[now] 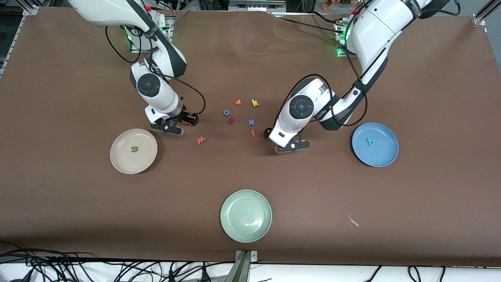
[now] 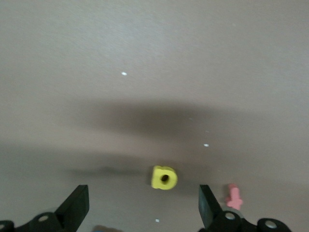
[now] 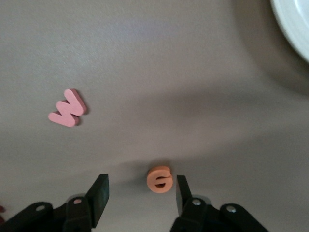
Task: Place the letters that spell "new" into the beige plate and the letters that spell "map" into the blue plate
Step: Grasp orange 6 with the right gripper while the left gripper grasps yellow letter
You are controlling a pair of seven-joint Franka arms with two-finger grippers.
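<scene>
My left gripper grabs the yellow a by its rounded body (image 2: 164, 178) next, to help spell "map" in the blue plate.
The beige plate (image 1: 117, 156) holds the olive-green n (image 1: 134, 149). The teal p (image 1: 370, 142) lies in the blue plate (image 1: 381, 154). My right gripper (image 1: 169, 128) (image 3: 141, 193) is open beside the beige plate. The orange e (image 3: 160, 179) lies on the table between its fingers, close to one and not pinched. The salmon-pink w (image 1: 201, 140) (image 3: 68, 108) lies a little way off. My left gripper (image 1: 292, 147) (image 2: 143, 208) is open low over the table, and the yellow a (image 2: 164, 177) lies between its fingers. The m does not show.
A pale green plate (image 1: 245, 215) sits near the table's front edge. Loose letters lie between the arms: blue o (image 1: 226, 112), orange v (image 1: 238, 102), yellow k (image 1: 255, 103), blue x (image 1: 251, 122), red f (image 1: 253, 133) (image 2: 234, 197), and a dark red one (image 1: 231, 120).
</scene>
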